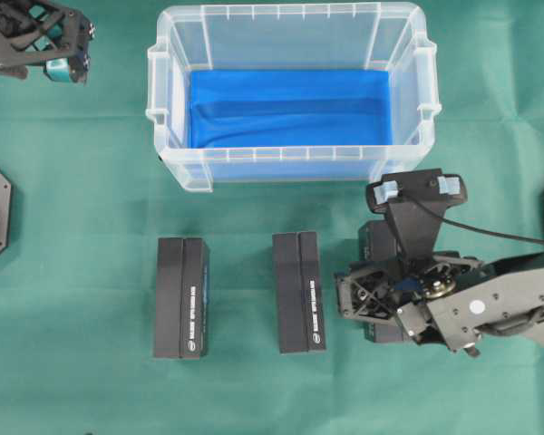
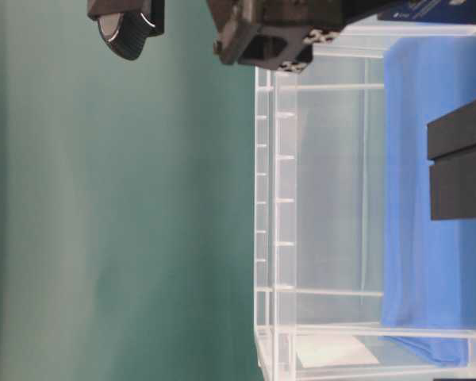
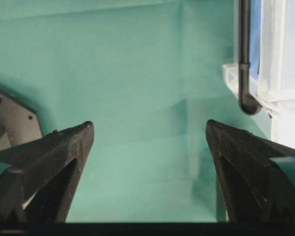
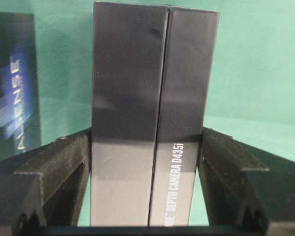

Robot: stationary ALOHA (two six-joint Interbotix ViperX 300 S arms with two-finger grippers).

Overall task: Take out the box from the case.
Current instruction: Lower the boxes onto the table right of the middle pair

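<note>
The bottom of the black box is just above the green cloth beside the others, so the box would drop only a little way and stay there. My right gripper should open now.
The case (image 1: 177, 168) is a clear bin at the back centre, with only its blue lining (image 1: 290, 109) showing inside. In the right wrist view a black box (image 4: 152, 123) marked "DEPTH CAMERA D435i" stands between the fingers of my right gripper (image 4: 146, 133), which press on both its sides. From overhead this box (image 1: 378, 243) lies in front of the case's right corner, mostly hidden under the right gripper (image 1: 376, 290). My left gripper (image 3: 148, 125) is open over bare green cloth, far to the back left (image 1: 68, 59) and beside the case (image 3: 280, 73).
Two more black boxes (image 1: 182, 297) (image 1: 298, 292) lie side by side on the green cloth in front of the case. One of them (image 4: 12, 83) shows left of the held box. A black cable (image 1: 499, 234) trails from the right wrist camera.
</note>
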